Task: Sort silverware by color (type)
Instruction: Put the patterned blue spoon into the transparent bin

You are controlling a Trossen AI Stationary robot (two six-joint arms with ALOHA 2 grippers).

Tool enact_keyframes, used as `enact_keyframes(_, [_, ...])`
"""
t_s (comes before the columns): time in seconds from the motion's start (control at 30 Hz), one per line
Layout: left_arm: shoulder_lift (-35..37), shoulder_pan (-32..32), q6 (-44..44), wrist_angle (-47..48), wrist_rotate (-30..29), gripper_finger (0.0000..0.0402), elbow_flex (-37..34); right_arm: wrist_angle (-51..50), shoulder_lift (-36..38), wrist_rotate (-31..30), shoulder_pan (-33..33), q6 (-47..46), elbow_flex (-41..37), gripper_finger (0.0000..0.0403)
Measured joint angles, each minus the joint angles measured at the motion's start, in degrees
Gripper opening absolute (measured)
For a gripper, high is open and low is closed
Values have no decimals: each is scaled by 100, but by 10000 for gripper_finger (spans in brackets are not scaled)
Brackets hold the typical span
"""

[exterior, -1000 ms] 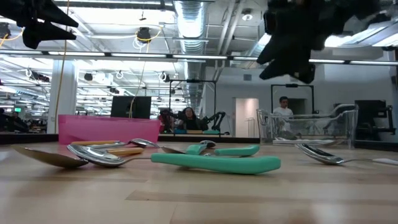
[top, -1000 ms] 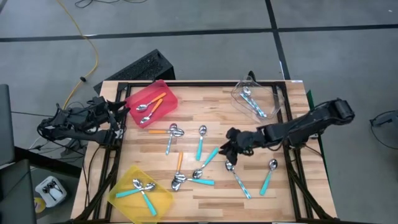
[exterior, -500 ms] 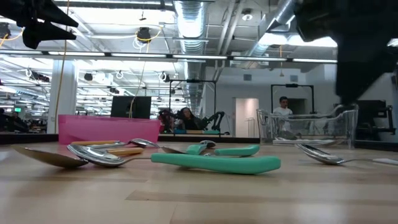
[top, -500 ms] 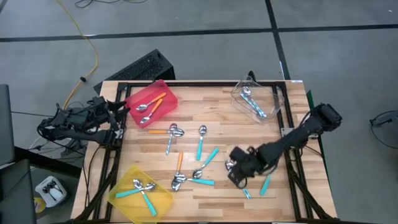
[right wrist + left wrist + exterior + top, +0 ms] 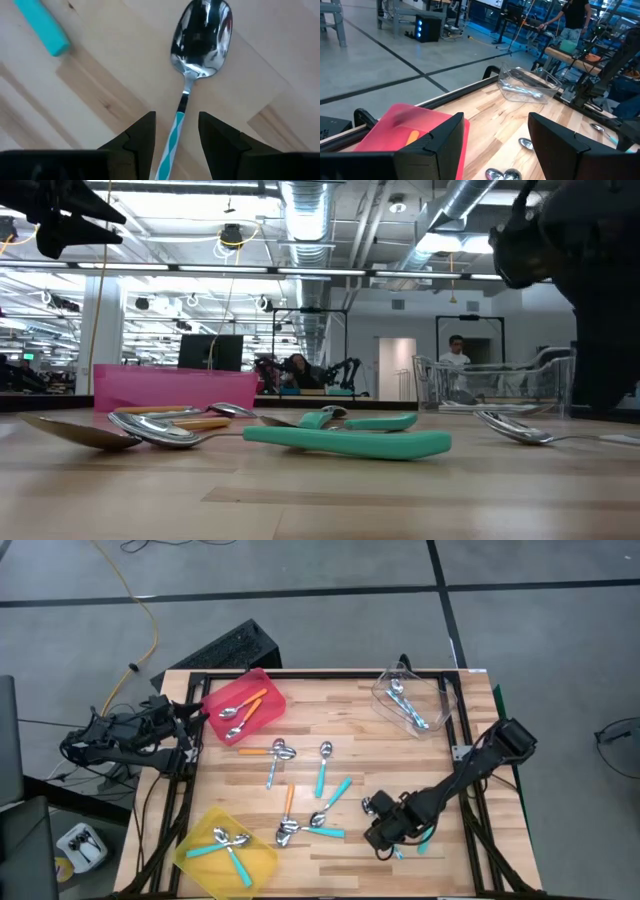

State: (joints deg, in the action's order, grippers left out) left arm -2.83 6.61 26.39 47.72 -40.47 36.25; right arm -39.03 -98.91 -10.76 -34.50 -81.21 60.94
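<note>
Both fingers are still above the striped handle, so closing now would miss the light blue spoon. My right gripper lowers first, then closes on the spoon.
My right gripper [image 5: 385, 835] hangs low over the table's near right part, open. In the right wrist view its fingers [image 5: 140, 135] stand on either side of the slim striped light blue handle [image 5: 176, 131] of a spoon that lies flat, with its shiny bowl [image 5: 202, 37] beyond the fingertips. In the high view that spoon's bowl and its handle's tip [image 5: 398, 853] both show beside the gripper. A teal spoon [image 5: 426, 838] lies beside it. Several more spoons, teal [image 5: 322, 770], orange [image 5: 288, 802] and light blue [image 5: 272, 770], lie loose mid-table. My left gripper [image 5: 495, 150] waits open off the table's left edge.
A red bin [image 5: 243, 705] at the far left holds orange-handled spoons. A yellow bin [image 5: 225, 850] at the near left holds teal ones. A clear bin [image 5: 415, 700] at the far right holds light blue ones. People stand in the room beyond the table.
My right gripper has moved from the table's middle right toward the near edge and come down, ending over the light blue-handled spoon. No spoon has moved.
</note>
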Motion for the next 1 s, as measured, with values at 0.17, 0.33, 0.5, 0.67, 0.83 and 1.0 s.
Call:
enact_keyframes(0.17, [0, -2, 0, 0, 0, 205, 0, 7, -294, 59, 11, 3, -1, 172])
enact_keyframes(0.33, [0, 0, -2, 0, 0, 205, 0, 46, -559, 303, 14, 81, 27, 170])
enact_keyframes(0.5, [0, -1, -1, -2, 0, 205, 0, -37, -609, 473, 24, 32, 23, 126])
enact_keyframes(0.67, [0, 0, -2, 2, 0, 205, 0, -133, -547, 470, 55, -24, 10, 38])
enact_keyframes(0.83, [0, 0, -1, 2, 2, 205, 0, -203, -572, 450, 214, 281, 152, 35])
enact_keyframes(1.0, [0, -2, 0, -4, 0, 205, 0, -100, -528, 113, 537, 1162, 408, 35])
